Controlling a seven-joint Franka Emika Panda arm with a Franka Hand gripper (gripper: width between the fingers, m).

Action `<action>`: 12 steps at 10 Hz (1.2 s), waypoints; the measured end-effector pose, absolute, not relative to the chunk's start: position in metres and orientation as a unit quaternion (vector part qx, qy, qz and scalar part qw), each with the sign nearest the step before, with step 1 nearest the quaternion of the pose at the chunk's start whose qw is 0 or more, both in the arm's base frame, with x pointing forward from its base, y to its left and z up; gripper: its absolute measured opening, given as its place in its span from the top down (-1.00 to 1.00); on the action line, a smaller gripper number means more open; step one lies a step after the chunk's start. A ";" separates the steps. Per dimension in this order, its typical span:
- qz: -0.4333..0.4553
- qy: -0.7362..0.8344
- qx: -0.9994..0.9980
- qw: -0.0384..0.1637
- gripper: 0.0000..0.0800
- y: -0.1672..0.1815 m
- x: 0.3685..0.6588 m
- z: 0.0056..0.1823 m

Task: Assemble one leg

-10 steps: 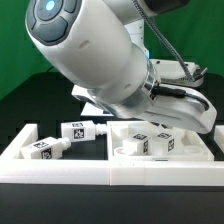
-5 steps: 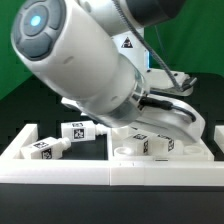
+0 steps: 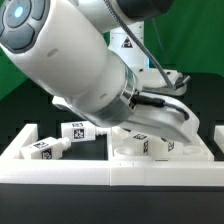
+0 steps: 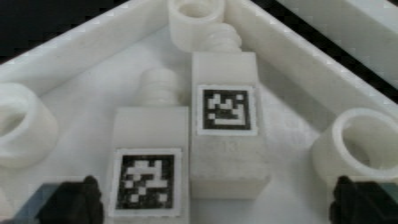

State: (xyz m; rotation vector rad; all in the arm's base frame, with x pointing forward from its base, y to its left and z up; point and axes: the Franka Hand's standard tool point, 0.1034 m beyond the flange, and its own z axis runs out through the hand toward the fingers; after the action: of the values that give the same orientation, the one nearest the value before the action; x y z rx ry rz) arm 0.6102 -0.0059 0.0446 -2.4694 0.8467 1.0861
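My gripper grabs the white leg by its square body [image 4: 231, 160] next, so its round stub stays free to go into the panel's corner hole.
In the wrist view two white legs lie side by side on the wide flat white panel [image 4: 71, 70], each with a black-and-white tag on top. One leg [image 4: 226, 112] has its round stub pointing at a corner hole [image 4: 192, 12]. The other leg [image 4: 150, 165] lies closer to the camera. My gripper [image 4: 217, 203] is open above them, with its dark fingertips [image 4: 71, 200] standing wide on either side of both legs and touching neither. In the exterior view these legs [image 3: 152, 143] show under the hand, and two more legs [image 3: 78, 131] [image 3: 45, 147] lie at the left.
The panel has round raised holes at its sides [image 4: 15, 120] [image 4: 366, 140]. A low white wall [image 3: 100, 166] runs along the front of the parts in the exterior view. The arm's big white link [image 3: 70, 60] hides much of the scene.
The arm's big link has swung toward the exterior view's left and the hand has sunk a little over the panel. The legs have not moved.
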 end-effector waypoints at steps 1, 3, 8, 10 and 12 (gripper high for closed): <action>0.378 0.293 -0.865 0.151 -0.62 -0.008 0.611 0.043; 0.371 0.285 -0.870 0.156 -0.62 -0.013 0.612 0.046; 0.356 0.284 -0.876 0.157 -0.62 -0.014 0.613 0.030; 0.355 0.284 -0.877 0.157 -0.62 -0.013 0.611 0.024; 0.359 0.284 -0.875 0.157 -0.62 -0.013 0.606 0.021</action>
State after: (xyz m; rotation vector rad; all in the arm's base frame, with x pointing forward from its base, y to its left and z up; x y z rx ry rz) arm 0.6065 -0.0132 0.0209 -2.5036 0.8121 1.0287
